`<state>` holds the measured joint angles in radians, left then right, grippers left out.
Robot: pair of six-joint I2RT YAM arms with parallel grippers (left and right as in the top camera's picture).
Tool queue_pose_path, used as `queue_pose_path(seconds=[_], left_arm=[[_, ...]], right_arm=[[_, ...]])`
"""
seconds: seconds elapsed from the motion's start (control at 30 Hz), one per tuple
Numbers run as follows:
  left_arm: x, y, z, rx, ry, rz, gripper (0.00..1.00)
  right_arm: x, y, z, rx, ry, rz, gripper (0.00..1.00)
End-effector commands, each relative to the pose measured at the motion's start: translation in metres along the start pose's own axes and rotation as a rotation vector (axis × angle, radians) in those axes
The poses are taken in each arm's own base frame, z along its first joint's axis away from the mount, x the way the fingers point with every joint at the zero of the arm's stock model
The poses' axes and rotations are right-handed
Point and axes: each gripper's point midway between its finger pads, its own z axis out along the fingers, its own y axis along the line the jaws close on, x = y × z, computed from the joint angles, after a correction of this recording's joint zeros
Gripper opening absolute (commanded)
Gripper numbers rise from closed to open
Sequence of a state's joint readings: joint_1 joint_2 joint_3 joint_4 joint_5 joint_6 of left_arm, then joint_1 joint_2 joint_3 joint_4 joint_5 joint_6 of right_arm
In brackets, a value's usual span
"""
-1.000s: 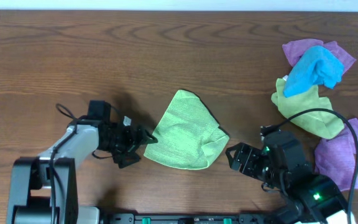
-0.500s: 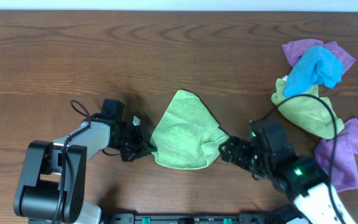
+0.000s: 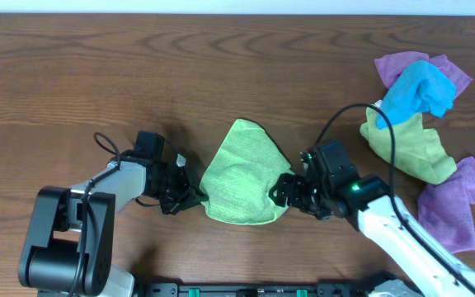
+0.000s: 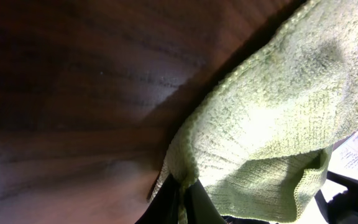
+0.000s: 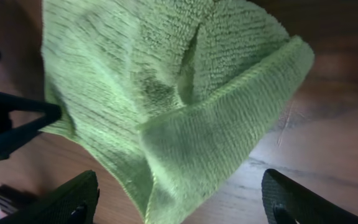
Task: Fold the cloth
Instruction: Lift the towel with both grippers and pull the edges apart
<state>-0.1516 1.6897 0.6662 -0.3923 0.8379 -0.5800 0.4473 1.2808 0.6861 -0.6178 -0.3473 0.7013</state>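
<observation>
The cloth needs to be spread for folding. My right gripper should next grab it by its corner at the doubled fold (image 5: 171, 198), opposite my left gripper.
A light green cloth (image 3: 242, 173) lies crumpled and partly folded on the wooden table (image 3: 138, 74), near the front centre. My left gripper (image 3: 195, 195) is at its left corner and is shut on that edge; the left wrist view shows the cloth (image 4: 278, 112) pinched between the dark fingers of the left gripper (image 4: 184, 185). My right gripper (image 3: 285, 191) stands open at the cloth's lower right corner. In the right wrist view the cloth (image 5: 166, 81) has a doubled fold that reaches down between the wide-apart jaws of the right gripper (image 5: 179, 190), without being gripped.
A pile of other cloths sits at the right: purple (image 3: 406, 64), blue (image 3: 419, 92), yellow-green (image 3: 406, 147) and another purple (image 3: 456, 206). The right arm's black cable (image 3: 386, 136) arcs over the yellow-green one.
The left gripper moved right onto the cloth's left corner and shut on it. The right arm swung left, bringing its open jaws up to the cloth's right corner.
</observation>
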Motion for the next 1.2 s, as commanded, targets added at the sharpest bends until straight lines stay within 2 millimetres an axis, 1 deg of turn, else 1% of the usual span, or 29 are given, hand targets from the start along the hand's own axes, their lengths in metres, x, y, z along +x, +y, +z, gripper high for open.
queue_pose_path(seconds=[0.0, 0.17, 0.23, 0.27, 0.33, 0.37, 0.4, 0.43, 0.53, 0.6, 0.63, 0.67, 0.77, 0.9, 0.97, 1.03, 1.1, 1.17], left_arm=[[0.000, 0.000, 0.001, -0.003, 0.006, -0.006, 0.06], [0.000, 0.000, 0.001, -0.003, 0.005, -0.006, 0.06], [0.000, 0.000, 0.001, -0.003, 0.006, -0.006, 0.06], [0.000, 0.000, 0.001, -0.003, 0.005, -0.006, 0.06], [0.000, 0.000, 0.001, -0.003, 0.005, -0.006, 0.06], [0.000, 0.000, 0.001, -0.003, 0.005, -0.006, 0.06], [0.000, 0.000, 0.001, -0.003, 0.005, -0.006, 0.06], [0.000, 0.000, 0.001, -0.003, 0.005, -0.006, 0.06], [0.001, -0.002, 0.001, 0.006, 0.011, -0.005, 0.06], [0.003, -0.014, -0.001, 0.067, 0.029, 0.015, 0.06], [0.002, -0.023, -0.003, 0.107, 0.031, 0.034, 0.06], [-0.002, -0.033, -0.006, 0.137, 0.019, 0.039, 0.06], [-0.018, -0.061, -0.018, 0.198, -0.036, 0.077, 0.06], [-0.053, -0.121, -0.046, 0.308, -0.171, 0.194, 0.06], [-0.070, -0.150, -0.065, 0.353, -0.255, 0.245, 0.06], [-0.087, -0.180, -0.087, 0.384, -0.354, 0.293, 0.06], [-0.099, -0.204, -0.109, 0.399, -0.439, 0.321, 0.06], [-0.108, -0.227, -0.131, 0.415, -0.517, 0.360, 0.06]], right_arm=[[0.006, 0.004, 0.008, -0.006, 0.031, -0.053, 0.81], [0.010, 0.002, 0.014, 0.010, 0.054, -0.057, 0.76], [0.010, -0.001, 0.016, 0.022, 0.059, -0.053, 0.72], [0.010, -0.002, 0.017, 0.025, 0.061, -0.051, 0.66], [0.010, -0.002, 0.018, 0.027, 0.063, -0.051, 0.47], [0.010, -0.002, 0.017, 0.029, 0.060, -0.050, 0.34], [0.009, -0.003, 0.017, 0.035, 0.056, -0.051, 0.11], [0.009, -0.003, 0.017, 0.036, 0.055, -0.051, 0.01], [0.007, 0.000, 0.014, 0.026, 0.041, -0.076, 0.01], [-0.002, 0.011, 0.006, -0.007, 0.000, -0.120, 0.01], [-0.009, 0.019, 0.000, -0.031, -0.035, -0.152, 0.01], [-0.021, 0.031, -0.008, -0.059, -0.094, -0.195, 0.01], [-0.052, 0.052, -0.023, -0.093, -0.236, -0.245, 0.01], [-0.099, 0.076, -0.046, -0.140, -0.453, -0.276, 0.01], [-0.119, 0.083, -0.054, -0.174, -0.525, -0.272, 0.01], [-0.139, 0.084, -0.062, -0.187, -0.577, -0.256, 0.01], [-0.159, 0.086, -0.069, -0.187, -0.613, -0.239, 0.01], [-0.183, 0.091, -0.081, -0.179, -0.653, -0.253, 0.01]])
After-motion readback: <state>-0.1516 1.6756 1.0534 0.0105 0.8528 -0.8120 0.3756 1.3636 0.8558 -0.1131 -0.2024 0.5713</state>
